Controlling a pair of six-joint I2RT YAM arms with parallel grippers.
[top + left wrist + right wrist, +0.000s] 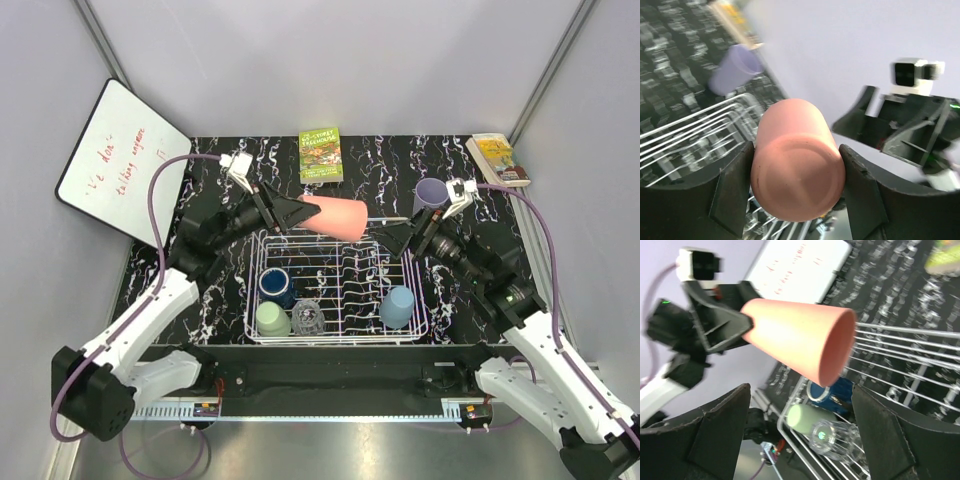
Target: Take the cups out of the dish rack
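My right gripper is to grip the salmon pink cup by the rim at its opening (362, 223) (823, 365) next, so the cup's base stays free for setting into the purple cup.
My left gripper (292, 214) is shut on the base of the salmon pink cup (335, 216), holding it on its side above the back of the white wire dish rack (417, 322), mouth toward the right arm. The cup fills the left wrist view (797, 165) and shows in the right wrist view (800, 337). My right gripper (404, 238) is open, just right of the cup's mouth. In the rack sit the dark blue cup (275, 285), pale green cup (271, 320), clear glass (307, 316) and light blue cup (398, 306). The lavender cup (431, 195) stands on the table behind the right gripper.
A green book (320, 155) lies at the table's back centre and another book (497, 158) at the back right corner. A whiteboard (120, 160) leans at the back left. Grey walls enclose the black marbled table (215, 160).
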